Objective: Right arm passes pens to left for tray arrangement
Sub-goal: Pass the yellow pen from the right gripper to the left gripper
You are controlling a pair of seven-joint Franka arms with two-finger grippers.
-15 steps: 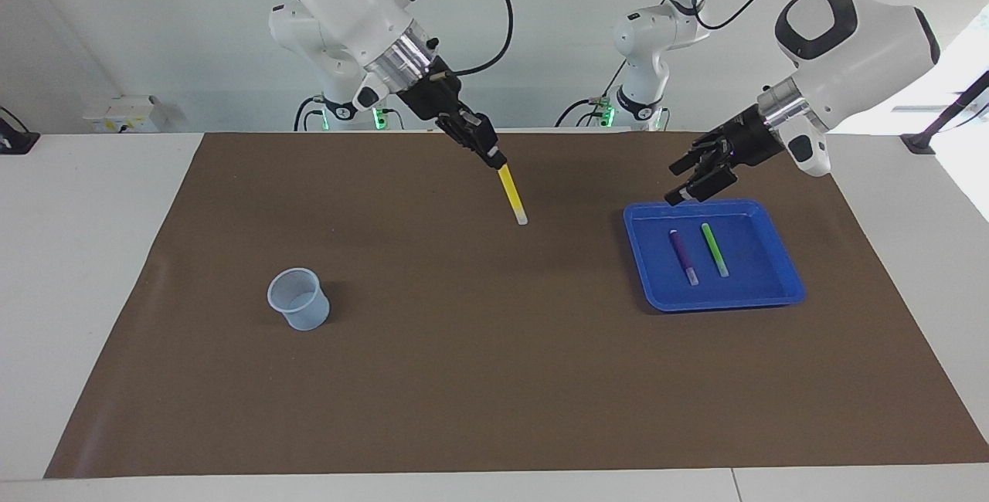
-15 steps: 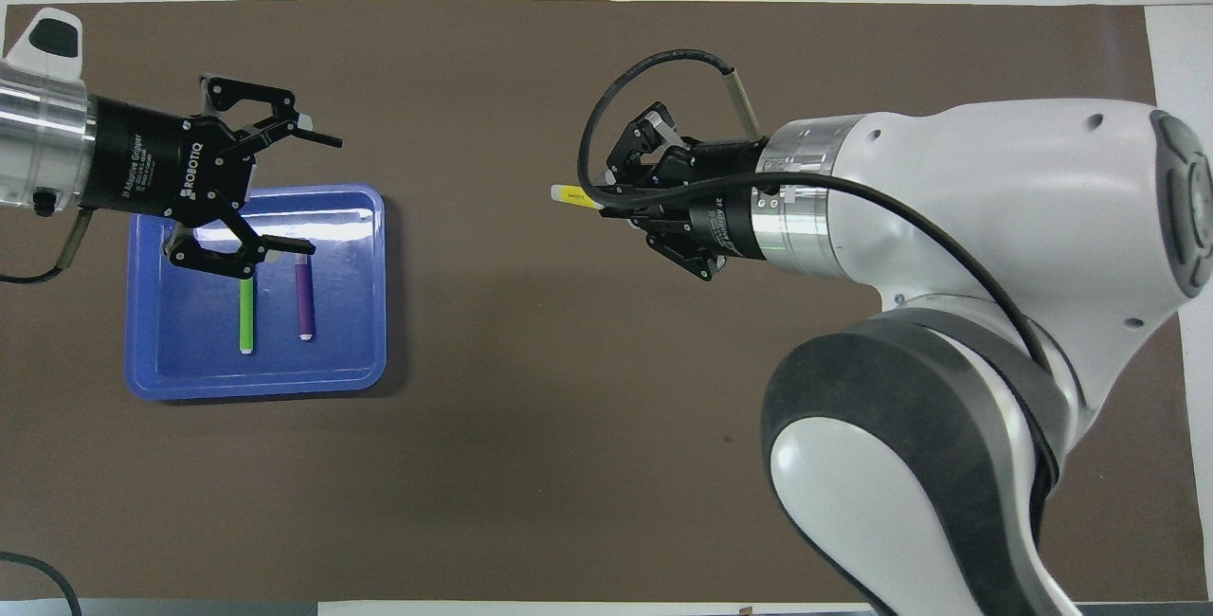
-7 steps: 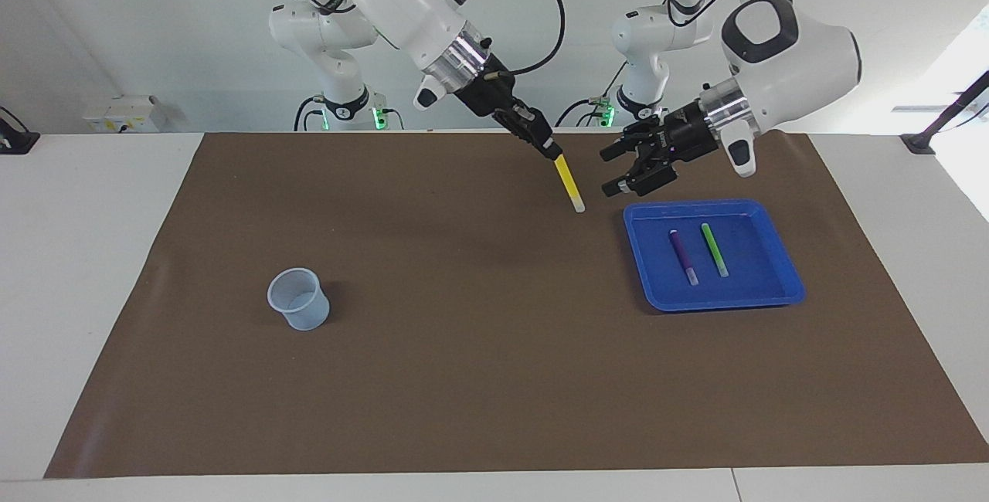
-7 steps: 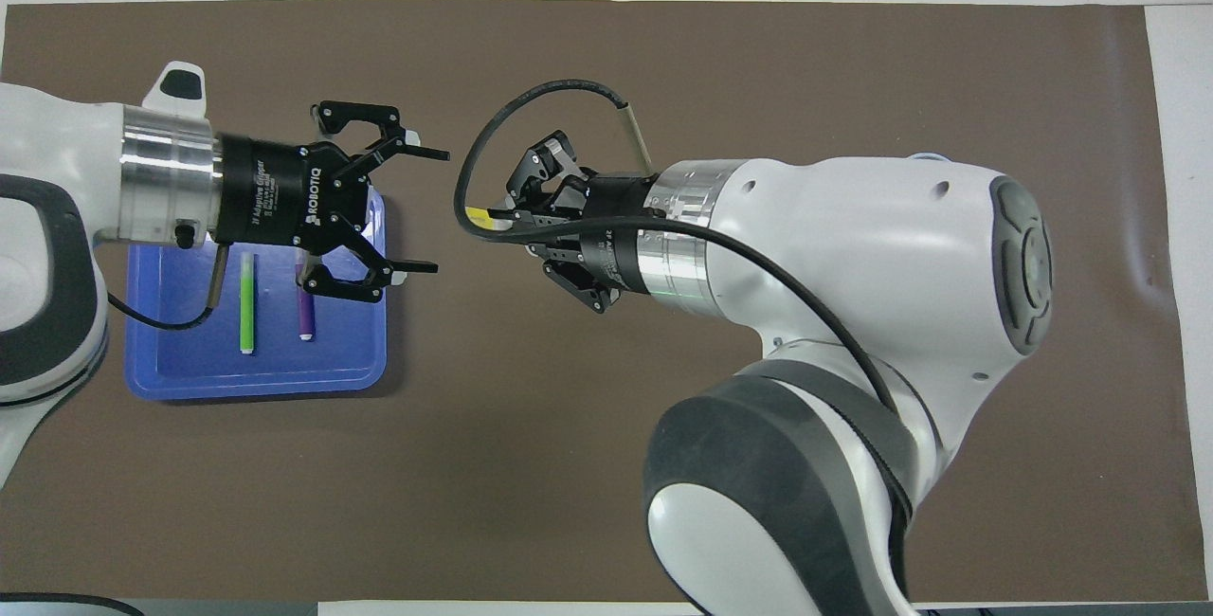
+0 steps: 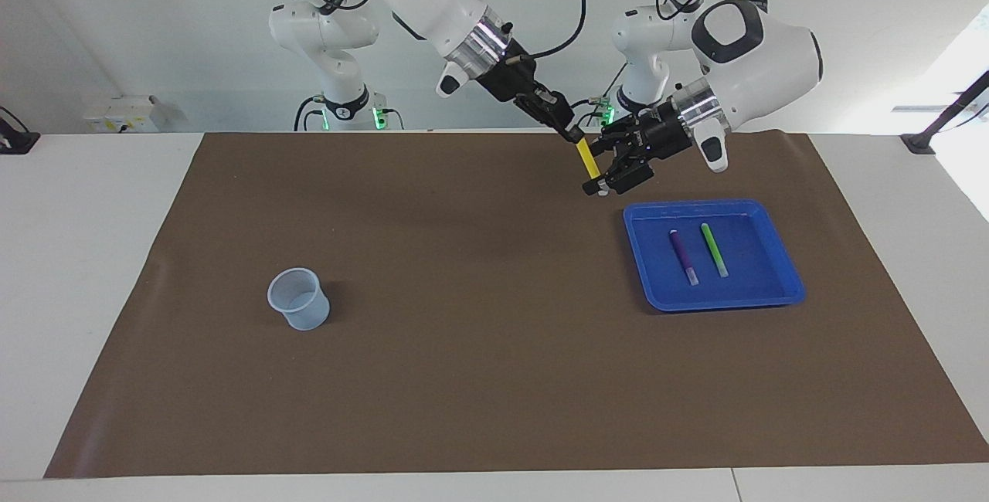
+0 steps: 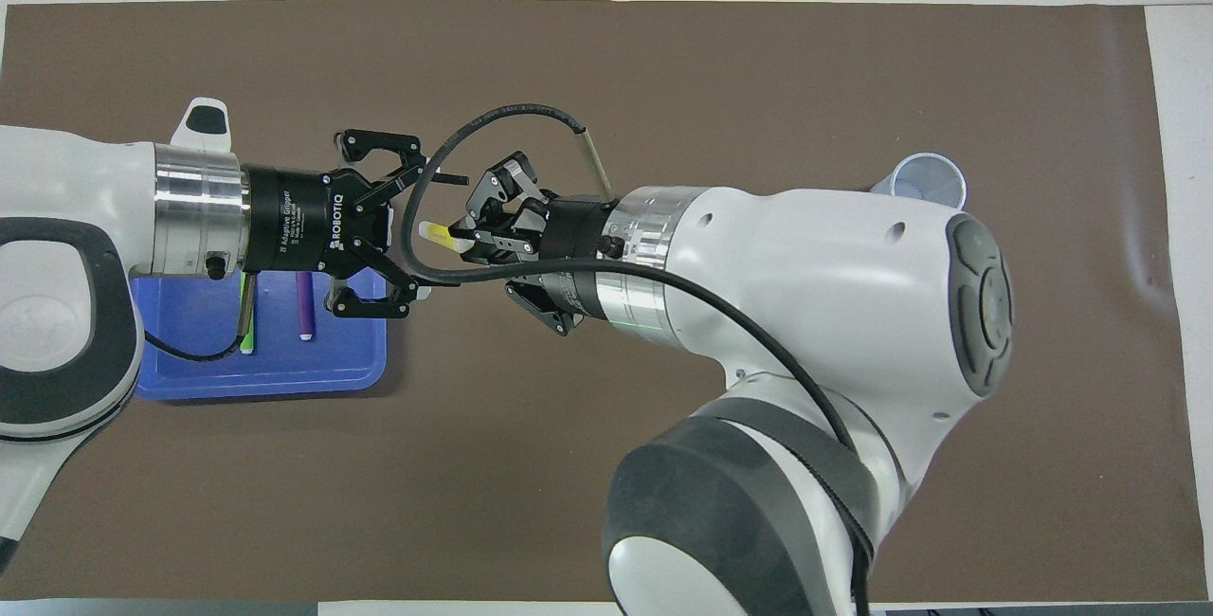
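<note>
My right gripper's fingers already cover the upper end of the yellow pen, so my left gripper will next grab the pen by its free lower part (image 6: 437,234).
My right gripper (image 5: 576,136) is shut on the upper end of the yellow pen (image 5: 588,161) and holds it in the air over the mat, beside the blue tray (image 5: 726,303). The pen slants down, pale cap end lowest. My left gripper (image 5: 597,171) is open, its fingers on either side of the pen's lower part. From overhead the yellow pen (image 6: 438,233) lies between the spread fingers of the left gripper (image 6: 428,234), with the right gripper (image 6: 466,239) close by. The purple pen (image 5: 683,256) and green pen (image 5: 715,249) lie side by side in the tray (image 6: 284,365).
A small clear cup (image 5: 297,299) stands on the brown mat toward the right arm's end of the table; it also shows in the overhead view (image 6: 924,180). The right arm's bulk covers much of the mat from overhead.
The right gripper carried the yellow pen toward the tray end. The left gripper came off the tray to meet it and now brackets the pen's lower part, still open.
</note>
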